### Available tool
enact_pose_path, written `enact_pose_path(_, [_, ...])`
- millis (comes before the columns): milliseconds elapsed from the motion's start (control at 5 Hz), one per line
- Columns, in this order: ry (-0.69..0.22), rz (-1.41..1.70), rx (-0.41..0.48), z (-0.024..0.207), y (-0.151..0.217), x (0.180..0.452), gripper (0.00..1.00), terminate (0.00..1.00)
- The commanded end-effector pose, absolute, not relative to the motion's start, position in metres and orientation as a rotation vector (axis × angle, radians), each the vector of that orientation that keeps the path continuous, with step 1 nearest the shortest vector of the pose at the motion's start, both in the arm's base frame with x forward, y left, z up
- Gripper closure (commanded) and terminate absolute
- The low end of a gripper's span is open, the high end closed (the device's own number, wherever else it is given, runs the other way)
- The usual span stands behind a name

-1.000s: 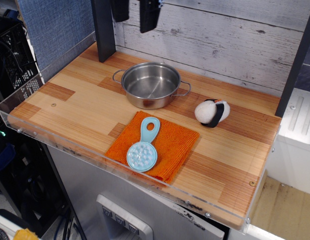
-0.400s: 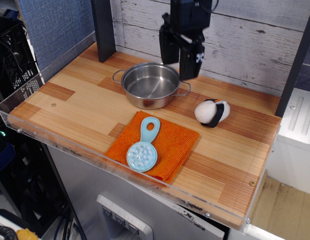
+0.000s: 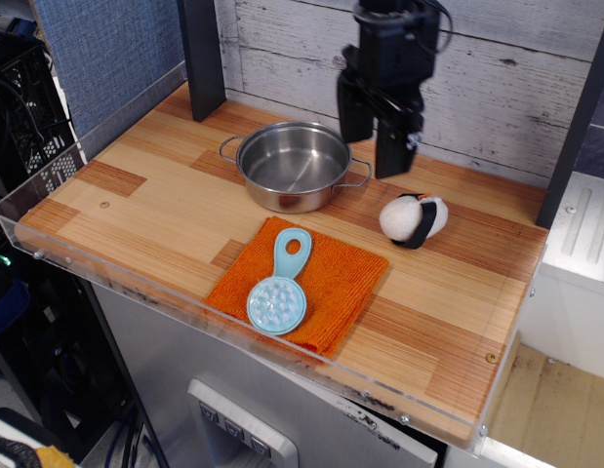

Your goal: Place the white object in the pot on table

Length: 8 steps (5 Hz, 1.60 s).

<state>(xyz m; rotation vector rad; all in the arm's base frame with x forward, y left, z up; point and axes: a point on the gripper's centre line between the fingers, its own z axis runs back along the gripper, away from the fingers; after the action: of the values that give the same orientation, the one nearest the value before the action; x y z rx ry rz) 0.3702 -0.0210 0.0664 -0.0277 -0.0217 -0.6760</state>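
My gripper grabs the small plush by its rounded white body (image 3: pixel 403 217) next, to place the white object in the pot (image 3: pixel 294 166).
The white object (image 3: pixel 410 218), a small white plush with a black band and an orange bit, lies on the wooden table (image 3: pixel 155 210) to the right of the pot. The pot (image 3: pixel 294 166) is a shallow shiny steel pot with two wire handles, empty, at the back middle of the table. My gripper (image 3: pixel 374 154) is black, hangs open above the table between the pot's right handle and the plush, and holds nothing. It is above and a little left of the plush, not touching it.
An orange cloth (image 3: pixel 303 281) lies near the front edge with a light-blue round brush (image 3: pixel 280 289) on it. A clear acrylic rim (image 3: pixel 48 185) runs along the table's edges. A dark post (image 3: pixel 201 58) stands at the back left, another (image 3: pixel 580 117) at the right. A plank wall is behind.
My gripper has come down from the top of the view and moved right, from above the pot toward the plush. The plush, pot, cloth and brush have not moved.
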Motion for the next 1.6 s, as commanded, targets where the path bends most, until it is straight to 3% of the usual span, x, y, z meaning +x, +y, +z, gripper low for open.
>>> enact_pose_path(0, [-0.059,-0.761,-0.002,0.072,-0.047,0.365,0.0,0.0])
enact_pose_path(600, [0.051,-0.795,0.007,0.03,-0.051,0.359,0.0,0.0])
enact_pose_path(1000, [0.053,-0.796,0.022,0.021,-0.05,0.362,0.0,0.0])
enact_pose_path(1200, [0.034,-0.769,0.022,0.026,-0.05,0.365,1.0,0.0])
enact_pose_path(1400, [-0.019,-0.745,0.021,0.045,-0.05,0.366,1.0,0.0])
